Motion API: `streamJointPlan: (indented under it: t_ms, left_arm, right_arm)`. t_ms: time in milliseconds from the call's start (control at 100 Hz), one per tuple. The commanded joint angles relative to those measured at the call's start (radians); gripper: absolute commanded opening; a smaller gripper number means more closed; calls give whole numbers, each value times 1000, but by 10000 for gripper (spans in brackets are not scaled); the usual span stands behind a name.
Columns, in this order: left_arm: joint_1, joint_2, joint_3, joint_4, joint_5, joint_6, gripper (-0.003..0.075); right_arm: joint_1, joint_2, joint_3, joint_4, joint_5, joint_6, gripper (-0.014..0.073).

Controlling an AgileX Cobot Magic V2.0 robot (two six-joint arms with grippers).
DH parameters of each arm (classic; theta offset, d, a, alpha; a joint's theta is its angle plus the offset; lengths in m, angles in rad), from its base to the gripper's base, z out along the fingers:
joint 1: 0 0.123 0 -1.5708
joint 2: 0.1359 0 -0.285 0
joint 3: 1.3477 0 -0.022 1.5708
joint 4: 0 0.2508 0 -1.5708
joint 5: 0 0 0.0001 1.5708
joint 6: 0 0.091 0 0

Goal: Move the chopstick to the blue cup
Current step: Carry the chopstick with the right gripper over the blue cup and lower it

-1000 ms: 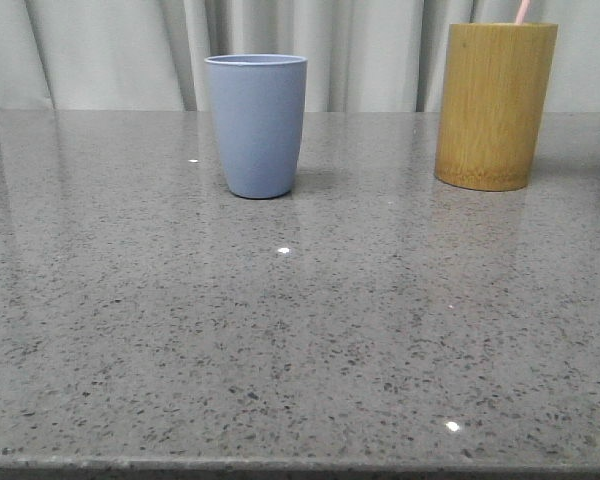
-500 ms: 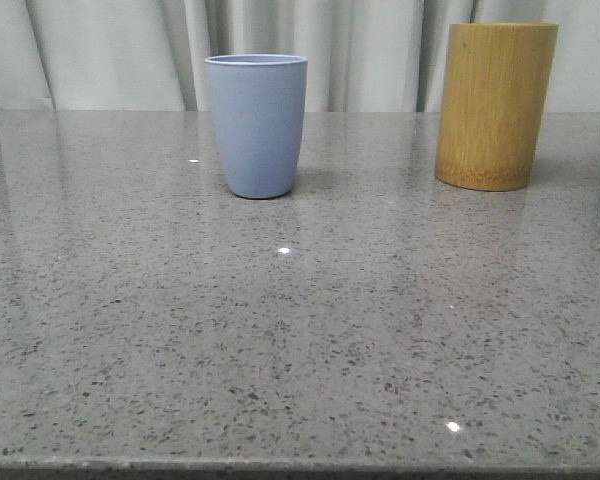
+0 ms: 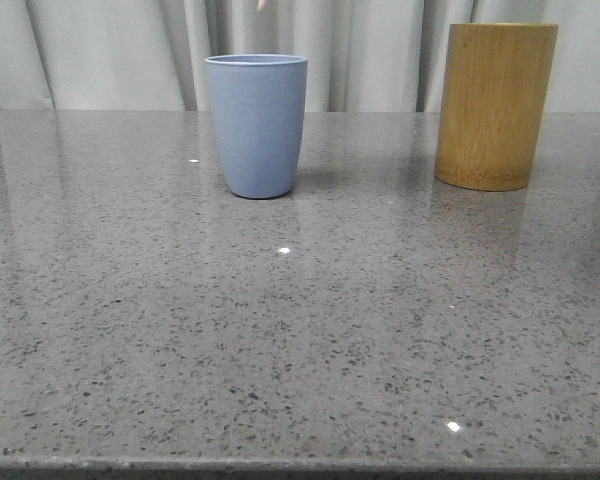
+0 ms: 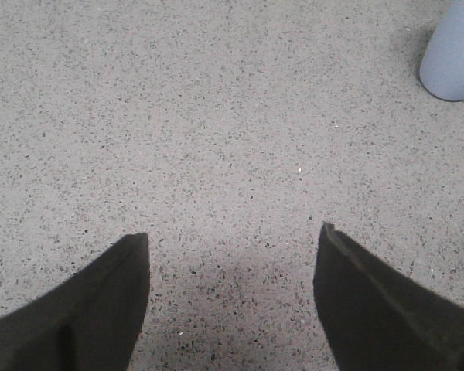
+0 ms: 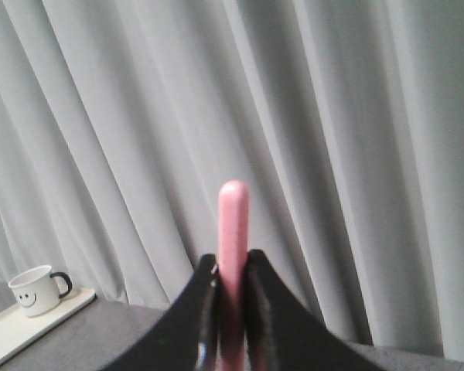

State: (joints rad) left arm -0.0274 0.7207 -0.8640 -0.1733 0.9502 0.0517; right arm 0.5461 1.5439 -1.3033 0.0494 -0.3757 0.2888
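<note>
The pink chopstick's tip point(image 3: 262, 5) hangs above the blue cup's rim point(image 3: 257, 60), so my right gripper needs to bring the pink chopstick down into the blue cup before releasing it.
The blue cup point(image 3: 257, 124) stands upright on the grey speckled table point(image 3: 280, 340), left of centre; its base edge shows as the blue cup point(image 4: 453, 58) in the left wrist view. A pale pink chopstick tip point(image 3: 262, 5) hangs at the top edge of the front view, just above the cup's rim. In the right wrist view my right gripper point(image 5: 232, 267) is shut on the pink chopstick point(image 5: 233, 224), whose rounded end rises above the jaws. My left gripper point(image 4: 232, 239) hovers over bare tabletop, open and holding nothing.
A taller yellow-brown bamboo cylinder point(image 3: 494, 105) stands at the back right of the table. Pale curtains point(image 3: 110, 50) hang behind. A white smiley mug point(image 5: 35, 290) sits on a pale tray point(image 5: 15, 328), seen in the right wrist view.
One second ago the pink chopstick end poked above the bamboo cylinder. It then left view, and now its tip shows above the blue cup.
</note>
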Motion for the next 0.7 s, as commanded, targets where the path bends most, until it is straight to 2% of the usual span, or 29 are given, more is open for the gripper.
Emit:
streamJointPlan:
  t_ms: [0,370,470,630,690]
  left_arm:
    - [3,-3,-23,-11,-58,-6,449]
    - [3,-3,-23,-11,-58,-6,449]
    - [3,-3,-23,-11,-58,-6,449]
    - [3,-3,-23,-11,-58,-6,449]
    - [3,-3,-23,-11,-59,-6,449]
  right_arm:
    - [3,-1,-36,-12,-90,0,-69]
    - [6,73,-36,-12,-63,1,-57]
    - [6,73,-36,-12,-56,1,27]
    - [6,73,-36,-12,-56,5,293]
    - [6,73,-36,-12,-56,5,363]
